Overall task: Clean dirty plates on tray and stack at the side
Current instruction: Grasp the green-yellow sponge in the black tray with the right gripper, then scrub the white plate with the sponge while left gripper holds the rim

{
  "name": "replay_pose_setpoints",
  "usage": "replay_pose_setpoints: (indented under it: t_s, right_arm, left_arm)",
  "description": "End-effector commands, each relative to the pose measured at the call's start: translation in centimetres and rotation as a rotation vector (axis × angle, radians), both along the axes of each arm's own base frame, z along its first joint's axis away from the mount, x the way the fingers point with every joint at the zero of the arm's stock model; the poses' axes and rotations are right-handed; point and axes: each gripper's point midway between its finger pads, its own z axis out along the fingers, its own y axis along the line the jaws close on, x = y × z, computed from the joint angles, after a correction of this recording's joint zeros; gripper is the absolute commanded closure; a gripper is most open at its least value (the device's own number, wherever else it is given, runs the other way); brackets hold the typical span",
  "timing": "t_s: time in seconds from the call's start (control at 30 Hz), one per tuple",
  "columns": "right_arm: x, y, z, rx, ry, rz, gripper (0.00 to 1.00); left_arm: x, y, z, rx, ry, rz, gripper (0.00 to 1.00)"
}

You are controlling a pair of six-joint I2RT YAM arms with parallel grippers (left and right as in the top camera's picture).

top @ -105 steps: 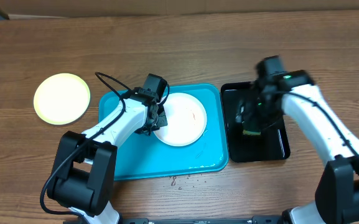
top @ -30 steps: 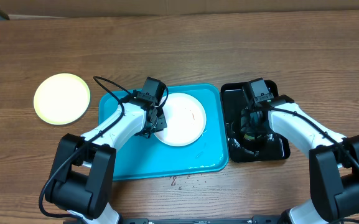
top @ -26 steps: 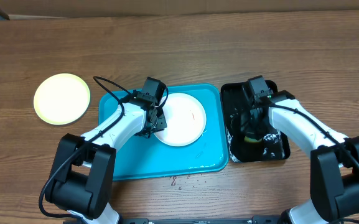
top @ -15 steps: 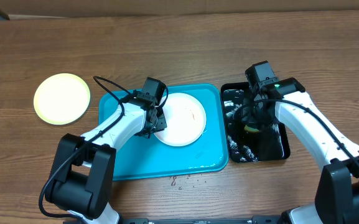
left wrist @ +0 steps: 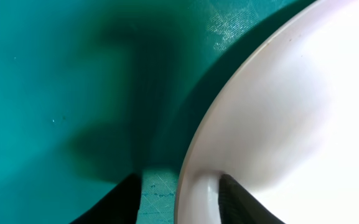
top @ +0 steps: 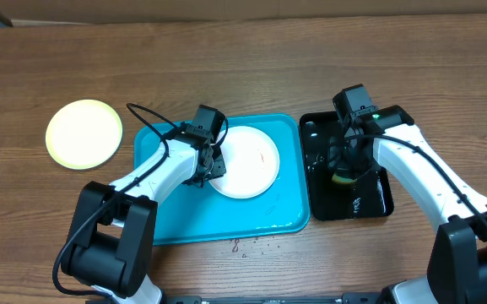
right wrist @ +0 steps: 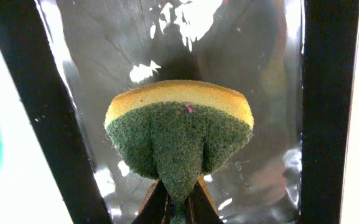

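Observation:
I will next grab the white plate's rim [top: 214, 183] farthest from the sponge [top: 343, 179] with my left gripper, so the plate's smeared side stays open for cleaning and stacking.
A white plate [top: 247, 160] with a small reddish smear lies on the turquoise tray [top: 175, 224]. My left gripper [top: 213, 166] straddles its left rim. In the left wrist view one finger stands on the tray [left wrist: 55, 74], a strip of tray apart from the plate [left wrist: 291, 112]. The other finger rests on the plate's inner face. A pale yellow plate [top: 83, 133] lies alone at the far left. My right gripper [top: 344, 173] is shut on a yellow and green sponge [right wrist: 179, 124], held over the wet black tray [top: 374, 203].
The black tray [right wrist: 328, 93] holds a film of water and stands just right of the turquoise tray. Small drops [top: 247, 245] dot the table in front of the turquoise tray. Bare wooden table lies behind and to the left.
My left gripper's jaws have widened around the plate rim. The right gripper has closed on the sponge over the black tray.

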Motion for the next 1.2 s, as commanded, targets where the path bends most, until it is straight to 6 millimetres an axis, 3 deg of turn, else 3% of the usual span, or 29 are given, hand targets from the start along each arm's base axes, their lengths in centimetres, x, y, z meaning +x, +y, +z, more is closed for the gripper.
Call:
replay_pose_setpoints:
  t_s: [0.0,0.1,0.33,0.4,0.6,0.77,0.93,1.17]
  right_arm:
    - [0.4,0.2,0.7,0.016,-0.03,0.002,0.96]
    - [-0.1,0.1,0.9,0.016,-0.011,0.001,0.96]
    - [-0.4,0.3,1.2,0.029,-0.004,0.005,0.96]
    - [0.1,0.4,1.3,0.031,-0.026,0.011,0.96]
    - [0.5,0.7,1.8,0.041,-0.044,0.033,0.96]
    - [0.1,0.7,1.9,0.046,-0.028,0.044,0.96]
    - [-0.3,1.0,1.8,0.058,-0.009,0.078,0.96]
    - [0.4,1.2,1.8,0.063,-0.036,0.086,0.96]
  left_arm:
    - [-1.8,0.6,-2.0,0.025,0.077,0.005,0.5]
    - [-1.8,0.6,-2.0,0.025,0.077,0.005,0.35]
    - [-1.8,0.6,-2.0,0.025,0.077,0.005,0.37]
    - [-1.8,0.6,-2.0,0.025,0.077,0.005,0.43]
    - [-1.8,0.6,-2.0,0.025,0.077,0.005,0.73]
    - [-1.8,0.6,-2.0,0.025,0.077,0.005,0.9]
    - [-1.8,0.6,-2.0,0.025,0.077,0.005,0.89]
    - [-1.8,0.6,-2.0,0.024,0.074,0.005,0.96]
